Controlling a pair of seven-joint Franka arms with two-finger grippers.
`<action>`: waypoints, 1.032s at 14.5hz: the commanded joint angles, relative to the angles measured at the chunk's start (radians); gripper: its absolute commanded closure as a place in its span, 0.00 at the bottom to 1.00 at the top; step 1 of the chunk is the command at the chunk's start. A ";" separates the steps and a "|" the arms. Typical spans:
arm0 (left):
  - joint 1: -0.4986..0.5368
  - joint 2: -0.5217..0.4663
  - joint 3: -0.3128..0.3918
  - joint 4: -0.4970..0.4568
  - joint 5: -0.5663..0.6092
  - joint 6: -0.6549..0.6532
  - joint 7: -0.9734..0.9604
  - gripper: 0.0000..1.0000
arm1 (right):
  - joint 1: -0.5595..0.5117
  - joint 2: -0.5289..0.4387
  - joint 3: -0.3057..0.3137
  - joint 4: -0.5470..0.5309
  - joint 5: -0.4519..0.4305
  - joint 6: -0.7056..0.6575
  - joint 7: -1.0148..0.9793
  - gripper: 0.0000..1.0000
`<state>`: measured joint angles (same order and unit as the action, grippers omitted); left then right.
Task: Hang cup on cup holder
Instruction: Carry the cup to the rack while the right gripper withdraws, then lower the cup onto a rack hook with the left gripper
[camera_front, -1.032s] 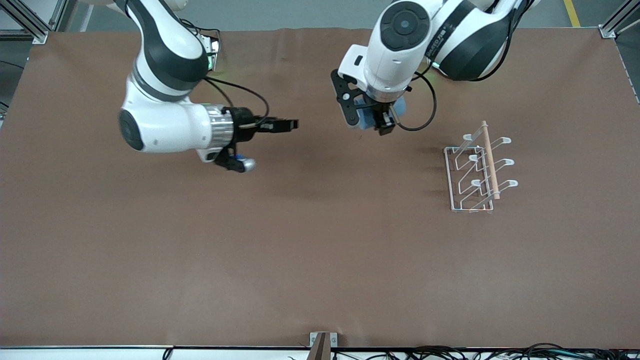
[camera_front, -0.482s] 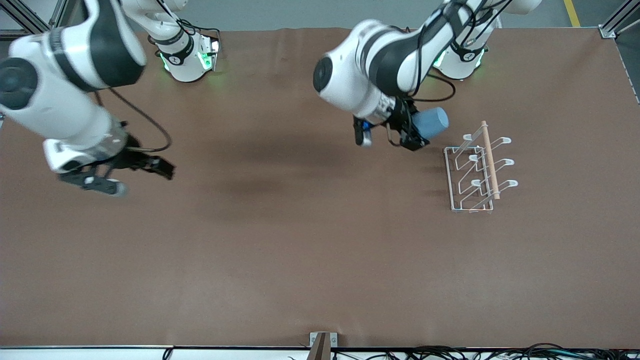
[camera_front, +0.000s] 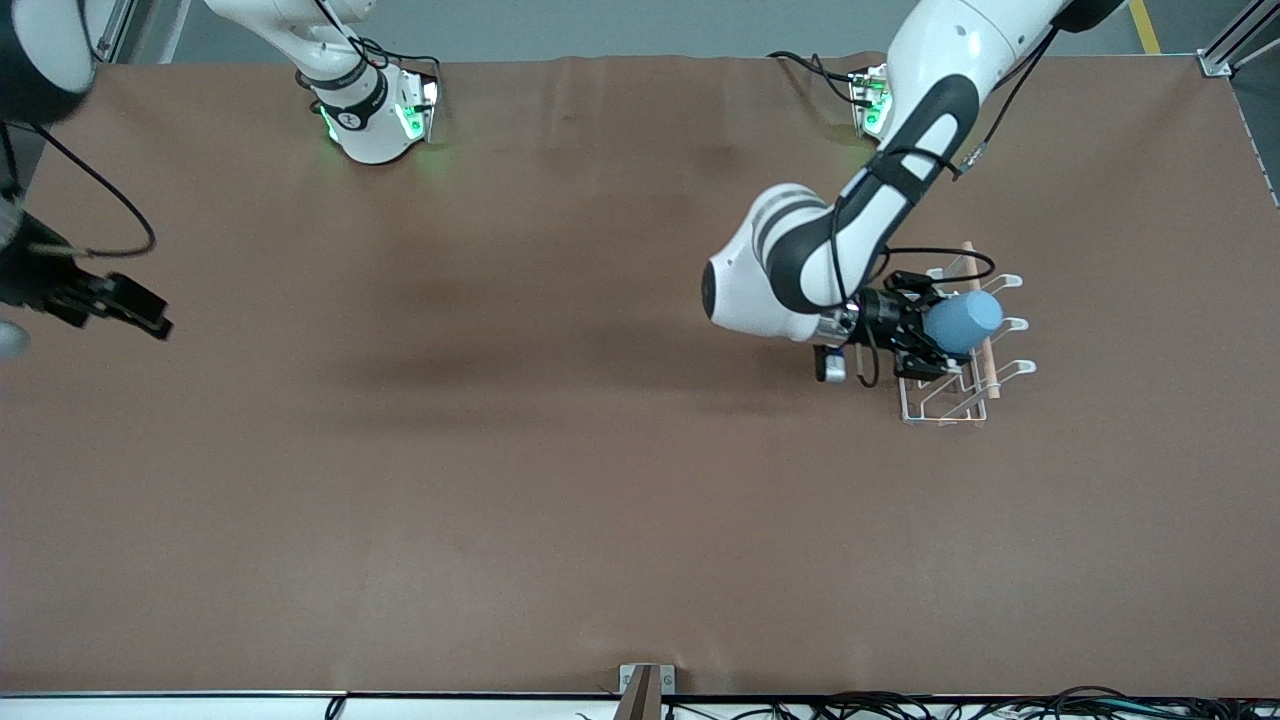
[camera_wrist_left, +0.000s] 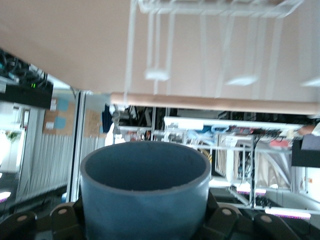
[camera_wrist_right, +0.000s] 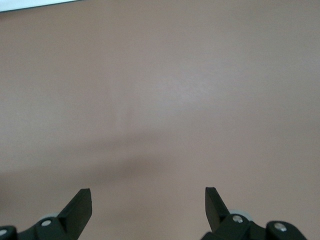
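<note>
The cup's rim (camera_front: 963, 322) (camera_wrist_left: 145, 145) is still short of the cup holder's wire pegs, so it is too early to open. My left gripper should lower the cup about 9 cm first.
My left gripper (camera_front: 935, 335) is shut on the light-blue cup (camera_front: 962, 322) and holds it upside down in the air over the cup holder (camera_front: 905, 400). That holder is a white wire rack with a wooden rod (camera_front: 968, 262) along its top. In the left wrist view the cup (camera_wrist_left: 145, 200) fills the space between my fingers, and its open mouth faces the rod (camera_wrist_left: 215, 102) and the wire prongs (camera_wrist_left: 157, 75). My right gripper (camera_front: 150, 315) waits at the right arm's end of the table. It is open over bare mat (camera_wrist_right: 147, 200) with nothing between its fingers.
The brown mat (camera_front: 560, 480) covers the whole table. The rack stands toward the left arm's end. Both arm bases (camera_front: 375, 110) sit along the edge farthest from the front camera. Cables lie along the near edge (camera_front: 900, 705).
The left arm has carried the cup from over bare mat to over the rack. The right arm has swung away toward its end of the table, its gripper staying open.
</note>
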<state>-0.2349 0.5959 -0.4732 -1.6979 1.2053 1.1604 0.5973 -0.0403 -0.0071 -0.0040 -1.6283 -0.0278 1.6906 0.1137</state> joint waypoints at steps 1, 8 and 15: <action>0.032 0.034 -0.009 -0.011 0.082 -0.018 0.009 0.97 | 0.013 -0.027 -0.017 0.063 -0.014 -0.084 -0.023 0.00; 0.032 0.131 -0.010 -0.012 0.089 -0.018 0.010 0.95 | 0.011 -0.021 -0.010 0.103 0.043 -0.107 -0.020 0.00; 0.022 0.173 -0.004 -0.003 0.091 -0.021 -0.024 0.00 | 0.022 -0.021 -0.010 0.111 0.031 -0.109 -0.025 0.00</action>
<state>-0.2014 0.7712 -0.4761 -1.7132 1.2717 1.1600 0.5756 -0.0226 -0.0374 -0.0110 -1.5386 -0.0024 1.5958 0.0980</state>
